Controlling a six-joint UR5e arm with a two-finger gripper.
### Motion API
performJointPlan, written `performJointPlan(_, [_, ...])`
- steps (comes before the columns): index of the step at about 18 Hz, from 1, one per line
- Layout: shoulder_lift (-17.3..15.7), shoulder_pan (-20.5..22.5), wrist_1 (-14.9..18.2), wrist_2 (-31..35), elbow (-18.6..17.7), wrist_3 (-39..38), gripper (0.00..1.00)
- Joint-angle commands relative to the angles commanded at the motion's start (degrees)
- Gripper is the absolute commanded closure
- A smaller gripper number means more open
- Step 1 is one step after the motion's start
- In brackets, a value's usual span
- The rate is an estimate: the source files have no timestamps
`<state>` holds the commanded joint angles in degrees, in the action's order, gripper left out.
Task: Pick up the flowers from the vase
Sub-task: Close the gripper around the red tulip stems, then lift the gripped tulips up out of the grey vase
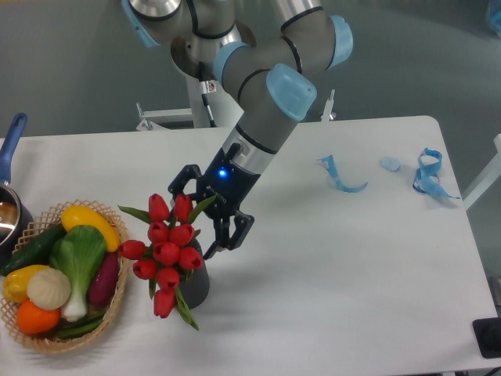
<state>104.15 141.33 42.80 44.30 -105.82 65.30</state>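
Observation:
My gripper grabs the flowers (167, 249) by their stems just below the red buds next. Then I lift them out of the dark grey vase (196, 287).
The flowers (167, 249), a bunch of red tulip buds with green leaves, stand in the dark grey vase (196, 287) at the front left of the white table. My gripper (193, 220) is open and hangs right at the bunch's upper right side. One finger (218, 238) sits to the right of the buds. The other finger is partly hidden behind the top buds. Nothing is gripped between them.
A wicker basket (110, 307) of toy vegetables sits just left of the vase. A pot with a blue handle (11, 141) is at the left edge. Blue strips (341, 177) and blue bits (429, 172) lie at the back right.

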Motion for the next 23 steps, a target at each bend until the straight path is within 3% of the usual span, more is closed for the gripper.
performJointPlan(7, [1.6, -0.5, -0.2, 0.0, 0.8, -0.4, 0.01])
performJointPlan(12, [1.8, -0.5, -0.1, 0.0, 1.2, -0.4, 0.34])
performJointPlan(15, [1.7, -0.6, -0.1, -0.3, 1.3, -0.5, 0.46])
performJointPlan(17, [1.5, -0.5, -0.1, -0.4, 1.3, -1.2, 0.60])
performJointPlan(23, [1.5, -0.5, -0.1, -0.4, 1.8, -1.8, 0.76])
